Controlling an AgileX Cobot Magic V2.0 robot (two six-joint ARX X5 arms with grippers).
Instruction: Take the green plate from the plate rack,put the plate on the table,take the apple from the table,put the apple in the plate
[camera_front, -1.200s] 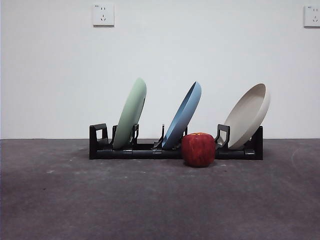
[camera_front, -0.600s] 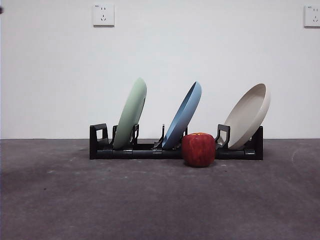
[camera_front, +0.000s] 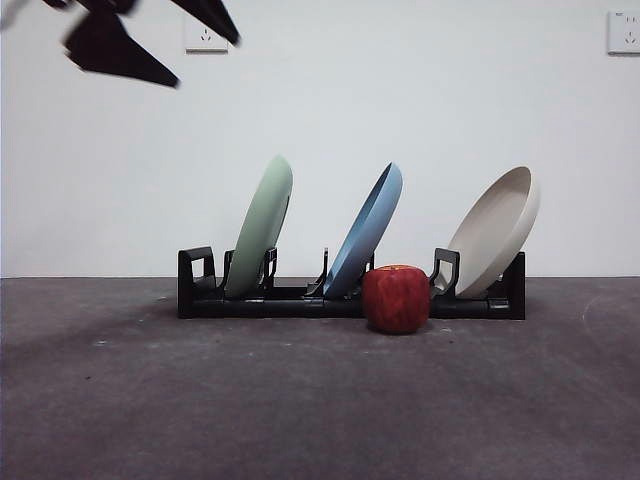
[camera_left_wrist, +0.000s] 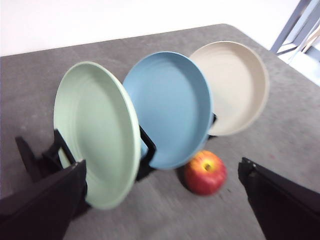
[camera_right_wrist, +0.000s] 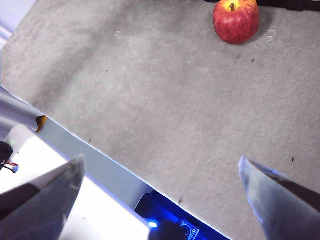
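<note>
I should next grab the green plate by its thin near rim with my left gripper, because the plate's broad side is far wider than my left fingers.
The green plate stands tilted in the leftmost slot of the black plate rack. The dark red apple sits on the grey table, just in front of the rack between the blue and beige plates. My left gripper is open and empty, high at the top left, well above the green plate. In the left wrist view its jaws frame the green plate, the rack and the apple. My right gripper is open and empty over the table's near edge, far from the apple.
A blue plate stands in the middle of the rack and a beige plate at its right end. Both also show in the left wrist view, blue and beige. The table's edge lies under the right gripper.
The left gripper has come into the front view at the top left, where only a dark speck showed before. The plates, rack and apple have not moved.
</note>
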